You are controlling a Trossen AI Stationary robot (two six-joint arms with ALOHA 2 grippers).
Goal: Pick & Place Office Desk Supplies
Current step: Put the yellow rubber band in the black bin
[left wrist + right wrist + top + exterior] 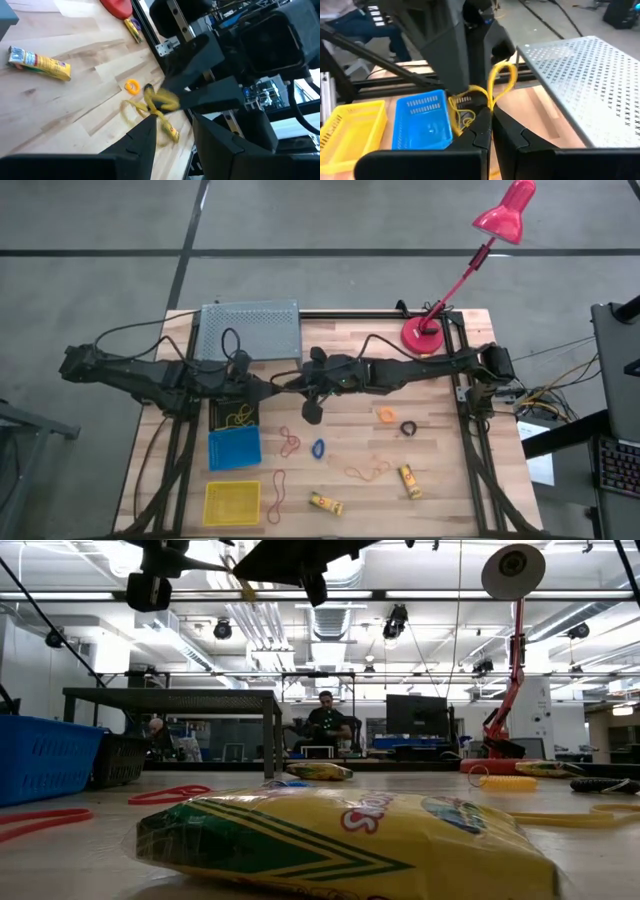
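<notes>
My left gripper pinches the yellow rubber band by its loose strand point(159, 116) next, to put the band in the black bin.
My right gripper point(491, 112) is shut on a yellow rubber band point(502, 75), held high above the table's middle point(300, 383). My left gripper point(172, 125) faces it from the left point(268, 387), open, with the blurred band point(160, 105) just ahead of its fingers. On the table lie red bands point(289, 442), an orange band point(367, 471), a blue ring point(318, 448), an orange ring point(386, 415), a black ring point(409, 427) and four yellow tubes point(325, 503) point(409, 481). My right gripper pinches the yellow band at one spot point(490, 105) between its two shut fingertips, coming nearly level from the table's right side. One loop stands up above the fingers, and another strand point(462, 95) runs toward my left gripper. The band is lifted clear of the table. My left gripper: I cannot tell whether its fingers touch the band.
A black bin point(232, 416) holding yellow bands, a blue bin point(234, 448) and a yellow bin point(232, 502) stand in a row at the near left. A grey perforated stand point(250, 330) sits at the far left, and a pink lamp point(425, 335) at the far right.
</notes>
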